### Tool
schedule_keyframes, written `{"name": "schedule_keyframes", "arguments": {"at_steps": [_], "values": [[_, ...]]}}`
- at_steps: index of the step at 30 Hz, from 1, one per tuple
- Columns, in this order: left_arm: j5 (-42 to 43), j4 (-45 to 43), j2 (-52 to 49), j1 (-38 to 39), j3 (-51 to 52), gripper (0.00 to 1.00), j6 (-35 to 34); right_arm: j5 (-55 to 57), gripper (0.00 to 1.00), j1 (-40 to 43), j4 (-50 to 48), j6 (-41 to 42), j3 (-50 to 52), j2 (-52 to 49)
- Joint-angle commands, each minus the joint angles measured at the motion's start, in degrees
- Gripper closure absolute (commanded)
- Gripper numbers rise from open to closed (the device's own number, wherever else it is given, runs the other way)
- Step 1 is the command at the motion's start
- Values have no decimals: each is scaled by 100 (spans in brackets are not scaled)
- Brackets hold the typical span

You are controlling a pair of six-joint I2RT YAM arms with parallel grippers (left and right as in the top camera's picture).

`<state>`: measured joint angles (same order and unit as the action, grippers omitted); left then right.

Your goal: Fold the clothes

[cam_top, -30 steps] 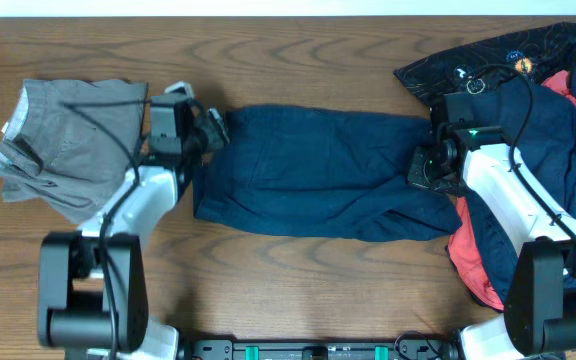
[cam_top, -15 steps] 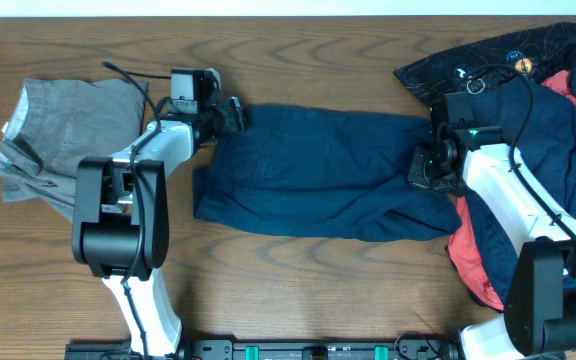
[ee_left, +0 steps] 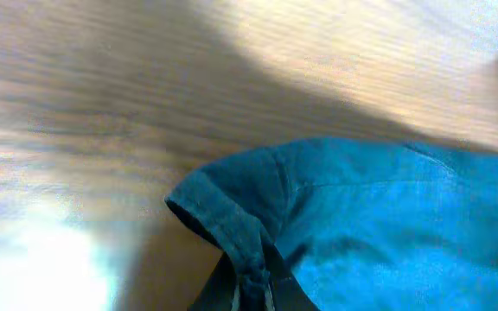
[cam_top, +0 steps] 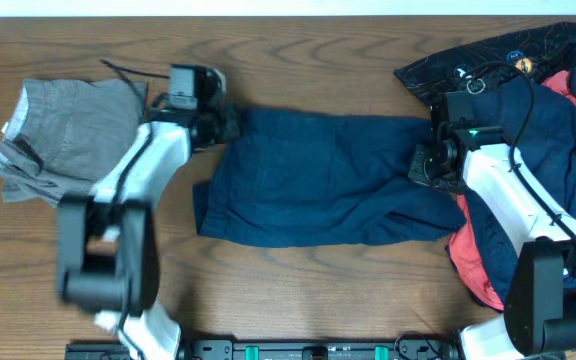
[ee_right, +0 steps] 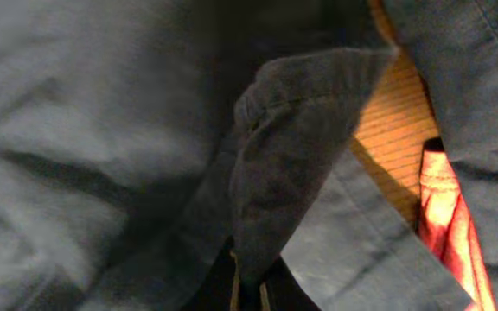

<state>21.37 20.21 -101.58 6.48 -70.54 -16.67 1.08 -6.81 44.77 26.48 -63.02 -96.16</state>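
Observation:
I need to keep holding the flap with my right gripper and move it about 5 cm back toward my base and about 3 cm to the right before letting go. It is raised over the trousers (cam_top: 328,180), short of the red garment, and would drop short if I opened now.
The dark navy trousers (cam_top: 328,180) lie spread lengthwise across the middle of the table. My left gripper (cam_top: 223,125) is at their far left corner, shut on a pinched fold of the hem (ee_left: 232,229); the left wrist view shows the fabric squeezed between the jaws of the left gripper (ee_left: 256,289). My right gripper (cam_top: 423,165) is at the trousers' right end. In the right wrist view the right gripper (ee_right: 247,294) is shut on a raised flap of the navy cloth (ee_right: 292,147).
A crumpled grey garment (cam_top: 58,150) lies at the left. At the right are a black printed garment (cam_top: 498,55), a red one (cam_top: 473,260) and more navy cloth (cam_top: 553,170) under the right arm. Bare wood (cam_top: 298,280) runs along the front.
My left arm shifted slightly right at the trousers' far left corner and its gripper went from open to shut on the hem. The right arm stayed where it was.

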Motion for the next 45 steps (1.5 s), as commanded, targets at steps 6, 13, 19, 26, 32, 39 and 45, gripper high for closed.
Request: {"name": "schedule_keyframes", "arguments": {"at_steps": [6,13,19,26,32,39,45], "values": [[-280,2323,1622,-15,-63,94,11,389,92,33,422,-37,20,-33],[-1353,3390,1580,-15,343,94,-11,984,93,68,925,-33,20,-35],[-1550,1954,1569,-15,1333,94,-11,992,92,70,1099,-35,20,-39],[-2463,859,1565,-15,2426,94,-457,1226,89,90,1344,-37,57,-39],[-2465,535,1587,-48,2640,44,-457,1217,73,92,1504,-31,57,-39],[-2439,1237,2061,-74,2068,21,-507,1204,71,90,1563,-83,-483,317],[-2057,2221,2640,-74,1954,4,-1292,-485,70,48,1108,-1331,-1364,695]]}}
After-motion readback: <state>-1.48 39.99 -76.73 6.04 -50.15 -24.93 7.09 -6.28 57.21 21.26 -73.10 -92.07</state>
